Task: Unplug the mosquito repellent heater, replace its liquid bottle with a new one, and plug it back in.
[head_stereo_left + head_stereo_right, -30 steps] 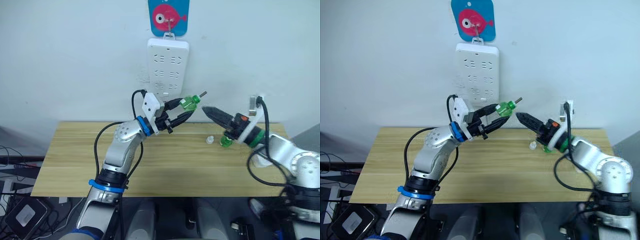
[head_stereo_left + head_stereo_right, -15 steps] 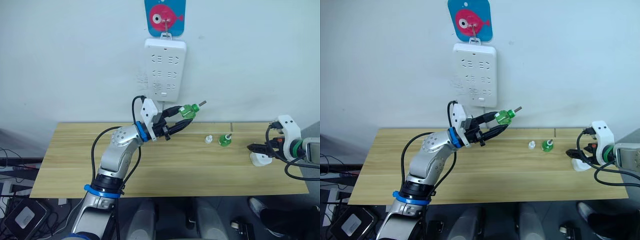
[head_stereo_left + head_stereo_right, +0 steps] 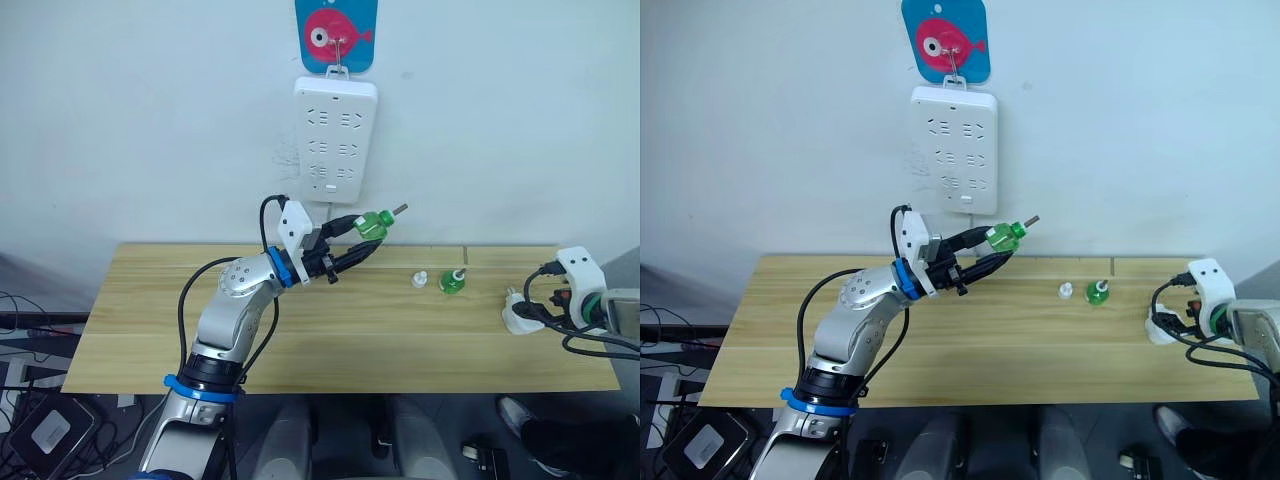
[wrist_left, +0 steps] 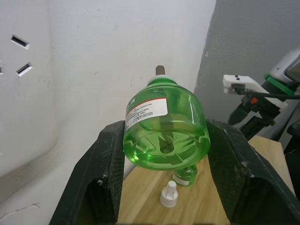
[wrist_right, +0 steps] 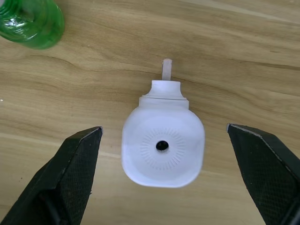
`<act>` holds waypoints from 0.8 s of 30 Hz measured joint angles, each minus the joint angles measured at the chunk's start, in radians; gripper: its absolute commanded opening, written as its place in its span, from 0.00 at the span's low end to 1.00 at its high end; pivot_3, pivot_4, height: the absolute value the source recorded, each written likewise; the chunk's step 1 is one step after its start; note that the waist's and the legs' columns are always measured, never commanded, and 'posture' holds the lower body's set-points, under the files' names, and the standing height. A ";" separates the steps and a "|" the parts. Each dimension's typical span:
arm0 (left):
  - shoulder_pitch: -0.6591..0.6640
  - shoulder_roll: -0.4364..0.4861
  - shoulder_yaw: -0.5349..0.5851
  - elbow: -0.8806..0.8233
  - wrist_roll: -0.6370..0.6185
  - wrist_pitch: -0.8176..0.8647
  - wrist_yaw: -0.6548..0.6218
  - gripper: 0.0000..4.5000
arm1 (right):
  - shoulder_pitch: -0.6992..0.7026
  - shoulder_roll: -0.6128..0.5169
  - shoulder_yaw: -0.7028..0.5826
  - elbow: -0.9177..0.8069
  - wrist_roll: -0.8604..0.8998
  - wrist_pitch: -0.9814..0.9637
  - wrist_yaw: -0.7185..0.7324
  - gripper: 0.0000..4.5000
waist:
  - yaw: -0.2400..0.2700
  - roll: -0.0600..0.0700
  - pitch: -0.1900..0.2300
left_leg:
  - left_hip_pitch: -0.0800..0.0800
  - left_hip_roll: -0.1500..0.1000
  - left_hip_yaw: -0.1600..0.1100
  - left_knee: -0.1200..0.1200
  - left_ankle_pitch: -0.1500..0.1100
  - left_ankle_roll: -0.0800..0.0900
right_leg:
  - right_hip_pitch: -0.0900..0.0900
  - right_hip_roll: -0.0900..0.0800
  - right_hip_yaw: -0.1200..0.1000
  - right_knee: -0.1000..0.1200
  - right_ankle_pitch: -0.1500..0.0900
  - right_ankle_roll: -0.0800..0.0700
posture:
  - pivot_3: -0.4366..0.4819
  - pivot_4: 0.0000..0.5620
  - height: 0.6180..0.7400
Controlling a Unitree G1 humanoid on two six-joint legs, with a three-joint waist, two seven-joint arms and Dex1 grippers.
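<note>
My right gripper grabs the white heater by its square body [image 3: 521, 317] next, to fit the heater onto the green bottle [image 3: 372, 226].
My left gripper [image 3: 366, 232] is raised over the table's back middle, shut on a green see-through bottle [image 4: 164, 126] whose bare wick rod [image 3: 399, 210] points right. A second green bottle [image 3: 452, 281] with a wick stands on the table, and a small white cap [image 3: 420, 279] lies loose just to its left. I cannot tell which is the old liquid bottle and which the new one. The white mosquito repellent heater [image 5: 162, 145] lies unplugged on the table at the far right. My right gripper [image 5: 164, 129] is open, with one finger on each side of the heater and apart from it.
A long white power strip [image 3: 336, 135] hangs on the wall under a blue hook with a pink fish [image 3: 336, 35]. The wooden table [image 3: 350, 335] ends just right of the heater. Cables trail from both wrists.
My right gripper left the held bottle at mid-table and swung to the far right, over the heater. My left gripper kept the bottle and sank slightly.
</note>
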 measured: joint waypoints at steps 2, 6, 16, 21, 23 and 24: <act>0.000 0.001 0.000 0.000 0.000 0.000 0.001 0.49 | -0.013 0.010 0.000 0.018 -0.024 0.004 0.018 0.99 | 0.001 0.000 0.000 | 0.000 0.000 0.000 0.000 0.000 0.000 | 0.000 0.000 0.000 0.000 0.000 0.000 | 0.56 0.51 1.00; 0.001 0.009 0.000 0.000 0.000 0.001 0.000 0.49 | -0.027 0.026 0.000 0.034 -0.056 0.008 0.047 0.99 | 0.004 0.000 0.000 | 0.000 0.000 0.000 0.000 0.000 0.000 | 0.000 0.000 0.000 0.000 0.000 0.000 | 0.56 0.52 1.00; 0.008 0.019 -0.001 -0.001 0.000 0.005 -0.002 0.49 | -0.058 0.061 0.001 0.143 -0.151 -0.014 0.103 0.99 | 0.010 0.000 0.000 | 0.000 0.000 0.000 0.000 0.000 0.000 | 0.000 0.000 0.000 0.000 0.000 0.000 | 0.56 0.52 1.00; 0.008 0.026 -0.001 -0.002 0.000 0.015 -0.005 0.49 | -0.094 0.084 0.008 0.200 -0.175 -0.007 0.146 0.99 | 0.012 0.000 0.000 | 0.000 0.000 0.000 0.000 0.000 0.000 | 0.000 0.000 0.000 -0.001 0.000 0.000 | 0.56 0.52 1.00; 0.008 0.027 -0.001 -0.002 0.000 0.019 -0.005 0.49 | -0.105 0.085 0.014 0.223 -0.190 -0.016 0.164 0.99 | 0.012 0.000 0.000 | 0.000 0.000 0.000 0.000 0.000 0.000 | 0.000 0.000 0.000 -0.001 0.000 0.000 | 0.57 0.52 1.00; 0.008 0.027 -0.001 -0.002 0.000 0.019 -0.006 0.49 | -0.110 0.086 0.018 0.232 -0.196 -0.020 0.175 0.99 | 0.012 0.000 0.000 | 0.000 0.000 0.000 0.000 0.000 0.000 | 0.000 0.000 0.000 -0.001 0.000 0.000 | 0.57 0.52 1.00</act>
